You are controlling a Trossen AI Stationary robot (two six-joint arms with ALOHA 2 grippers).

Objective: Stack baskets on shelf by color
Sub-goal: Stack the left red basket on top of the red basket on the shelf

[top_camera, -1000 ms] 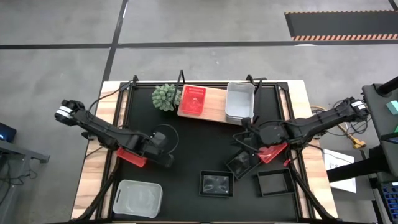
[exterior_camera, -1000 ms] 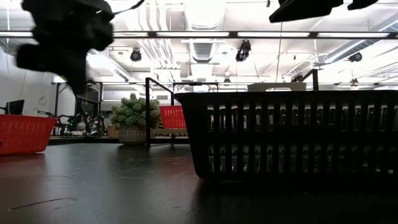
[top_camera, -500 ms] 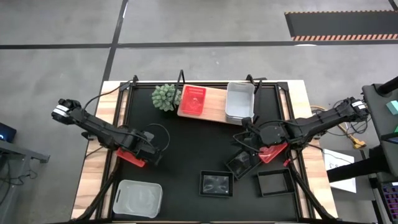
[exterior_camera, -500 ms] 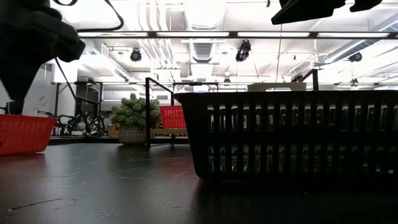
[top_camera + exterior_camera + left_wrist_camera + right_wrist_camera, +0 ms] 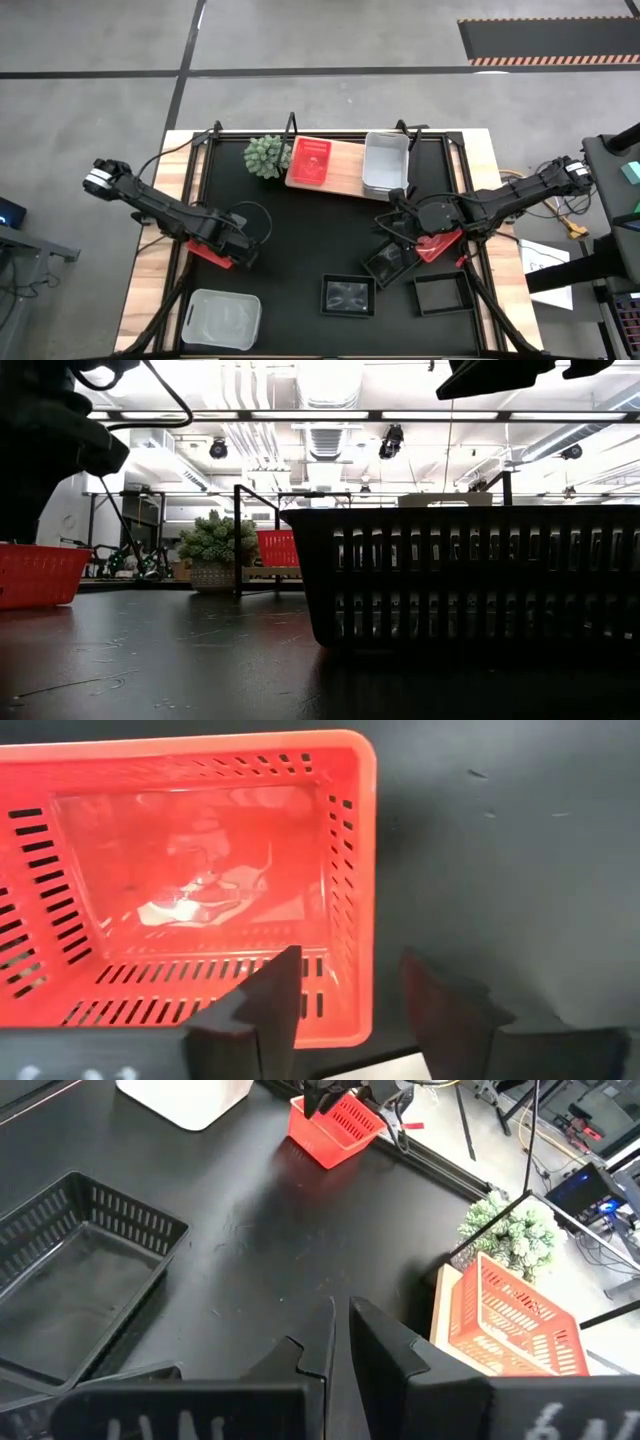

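The red basket is too wide for my fingers, so my left gripper should pinch its thin end (image 5: 350, 950) next.
A red basket (image 5: 190, 890) sits on the black mat at the table's left side (image 5: 210, 250). My left gripper (image 5: 350, 995) is open over its corner, one finger inside and one outside the end wall, with gaps to both. My right gripper (image 5: 340, 1330) is shut and empty above the mat at right centre (image 5: 405, 215). The shelf (image 5: 345, 178) lies at the far edge, bearing a red basket (image 5: 310, 162) and white baskets (image 5: 386, 162). Loose on the mat are another red basket (image 5: 437, 243), three black baskets (image 5: 348, 296) (image 5: 385, 265) (image 5: 443, 293) and a white basket (image 5: 222, 318).
A green plant (image 5: 266, 156) stands at the shelf's left end. Black frame posts (image 5: 291, 125) rise along the far edge. In the low view a black basket (image 5: 470, 575) fills the near right. Bare mat (image 5: 320, 235) lies between the two grippers.
My left gripper has moved toward the table's left edge and now stands over the red basket's corner. That basket has stayed where it was on the mat.
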